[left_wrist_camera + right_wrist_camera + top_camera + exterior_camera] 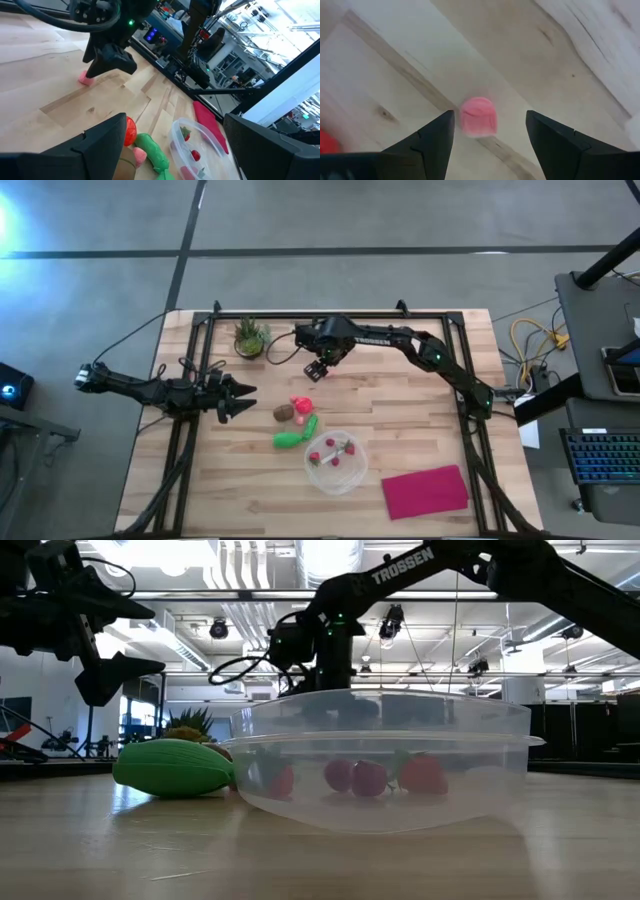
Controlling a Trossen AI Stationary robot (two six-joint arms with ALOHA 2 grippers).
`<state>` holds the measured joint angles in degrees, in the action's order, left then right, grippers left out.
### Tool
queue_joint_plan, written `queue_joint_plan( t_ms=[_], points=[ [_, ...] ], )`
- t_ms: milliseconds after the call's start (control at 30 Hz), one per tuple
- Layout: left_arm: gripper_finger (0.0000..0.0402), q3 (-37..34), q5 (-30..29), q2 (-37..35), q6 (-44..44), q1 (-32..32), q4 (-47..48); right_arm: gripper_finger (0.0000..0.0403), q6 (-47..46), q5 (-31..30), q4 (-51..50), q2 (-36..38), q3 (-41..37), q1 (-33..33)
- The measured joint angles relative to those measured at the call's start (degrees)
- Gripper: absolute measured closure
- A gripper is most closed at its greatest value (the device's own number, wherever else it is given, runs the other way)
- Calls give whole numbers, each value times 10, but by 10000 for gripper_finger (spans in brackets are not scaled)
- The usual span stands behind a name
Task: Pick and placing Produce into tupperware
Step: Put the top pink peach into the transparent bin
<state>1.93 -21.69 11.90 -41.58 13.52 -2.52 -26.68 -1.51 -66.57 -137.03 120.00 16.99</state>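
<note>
The robot's right gripper will next pick up the pink piece by its rounded sides, to place it into the tupperware (pixel 336 461).
The clear round tupperware (pixel 336 461) sits on the table's near middle with several small red bits inside (pixel 370 778). Beside it on the wood lie two green pieces (pixel 297 433), a brown oval (pixel 284 412) and a red-pink piece (pixel 300 405). A small pink piece (pixel 478 116) lies on the wood farther back. My right gripper (pixel 318 368) hangs open above it, pointing down, one finger on each side and not touching; the pink piece also shows in the left wrist view (pixel 86 78). My left gripper (pixel 240 400) is open and empty, left of the produce.
A potted green plant (pixel 250 337) stands at the back, left of my right gripper. A flat magenta cloth (pixel 425 490) lies at the near right. A black frame (pixel 300 315) runs along the table's edges. Bare wood lies on the near left.
</note>
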Motion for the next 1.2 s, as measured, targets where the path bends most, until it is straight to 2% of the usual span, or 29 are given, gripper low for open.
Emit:
queue_joint_plan(
  t_ms=[400, 1200],
  points=[
    [81, 0, 0, 0, 0, 0, 0, 169, -3, 5, 19, 0, -29, -2],
    [81, 0, 0, 0, 0, 0, 0, 262, -3, 21, 22, 0, -52, -8]
  ],
)
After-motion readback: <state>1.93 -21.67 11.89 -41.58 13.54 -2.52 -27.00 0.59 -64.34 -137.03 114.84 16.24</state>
